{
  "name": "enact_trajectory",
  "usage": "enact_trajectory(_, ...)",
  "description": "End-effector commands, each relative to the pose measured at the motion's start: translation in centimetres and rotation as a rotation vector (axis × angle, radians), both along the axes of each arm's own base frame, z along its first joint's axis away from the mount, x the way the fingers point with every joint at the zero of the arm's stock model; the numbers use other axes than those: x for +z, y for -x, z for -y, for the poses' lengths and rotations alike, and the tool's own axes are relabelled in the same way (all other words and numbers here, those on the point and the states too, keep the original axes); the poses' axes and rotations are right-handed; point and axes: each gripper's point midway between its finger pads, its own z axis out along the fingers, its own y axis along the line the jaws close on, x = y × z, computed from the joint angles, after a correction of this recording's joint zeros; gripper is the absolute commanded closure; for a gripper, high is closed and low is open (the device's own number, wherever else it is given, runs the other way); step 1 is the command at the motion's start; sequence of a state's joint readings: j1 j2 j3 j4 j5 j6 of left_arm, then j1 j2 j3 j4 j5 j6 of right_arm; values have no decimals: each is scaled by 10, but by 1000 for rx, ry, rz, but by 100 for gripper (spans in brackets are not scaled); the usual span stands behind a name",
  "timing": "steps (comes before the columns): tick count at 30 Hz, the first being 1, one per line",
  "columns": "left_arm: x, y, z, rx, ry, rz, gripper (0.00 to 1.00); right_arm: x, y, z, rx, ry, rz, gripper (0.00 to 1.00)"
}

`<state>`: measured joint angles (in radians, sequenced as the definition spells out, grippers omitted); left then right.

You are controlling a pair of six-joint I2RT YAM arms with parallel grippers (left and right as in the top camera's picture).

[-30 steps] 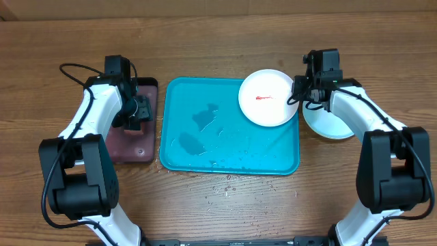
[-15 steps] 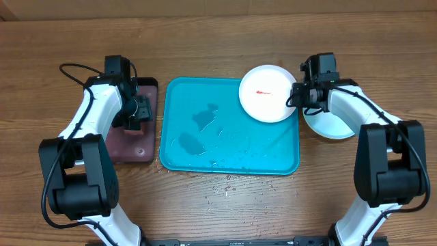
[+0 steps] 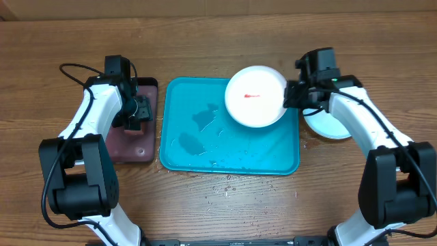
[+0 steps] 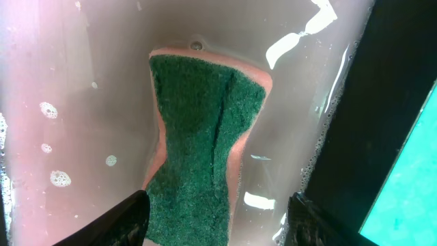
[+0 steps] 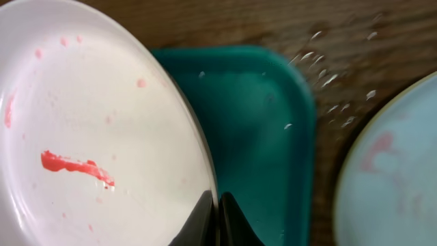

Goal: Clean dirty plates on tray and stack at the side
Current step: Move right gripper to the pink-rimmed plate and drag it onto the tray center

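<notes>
My left gripper needs to hold the sponge across its narrow middle (image 3: 135, 128) (image 4: 197, 149) from its green top, so the sponge's pink bottom stays free to clean the white plate.
My right gripper (image 3: 288, 96) (image 5: 217, 220) is shut on the right rim of the white plate (image 3: 254, 96) (image 5: 89, 116) and holds it tilted above the back right of the turquoise tray (image 3: 205, 147) (image 5: 259, 116). The plate has a red smear near its middle. A light blue plate (image 3: 329, 127) (image 5: 396, 184) lies on the table right of the tray. I cannot pick out a separate yellow-green rimmed plate. My left gripper (image 3: 134, 115) (image 4: 218, 222) is open, its fingers either side of a green-topped sponge (image 4: 201, 137).
The sponge lies in shallow water in a small black-rimmed tray (image 3: 130, 147) with a pinkish inside, left of the turquoise tray. The turquoise tray is wet with puddles. Water drops dot the wooden table in front of it (image 3: 225, 188).
My right gripper has carried the white plate to the left and higher, from the tray's back right corner to over the tray. The left arm has not moved.
</notes>
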<state>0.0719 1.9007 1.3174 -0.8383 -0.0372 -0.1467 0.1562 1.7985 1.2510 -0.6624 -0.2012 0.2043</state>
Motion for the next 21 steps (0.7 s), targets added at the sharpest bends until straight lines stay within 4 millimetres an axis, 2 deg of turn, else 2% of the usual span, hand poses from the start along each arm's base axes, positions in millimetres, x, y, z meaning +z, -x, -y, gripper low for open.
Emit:
enact_trajectory(1, 14, -8, 2, -19, -3, 44, 34, 13, 9, -34, 4, -76, -22, 96)
enact_trajectory(5, 14, -8, 2, -19, -3, 44, 34, 12, 19, -62, 35, -81, -33, 96)
enact_trajectory(14, 14, -9, -1, -14, -23, 46, 36, 1, 32, -106, 94, -64, -38, 96)
enact_trajectory(21, 11, -10, -11, -2, -79, 56, 36, -6, 35, -112, 104, -44, -46, 96)
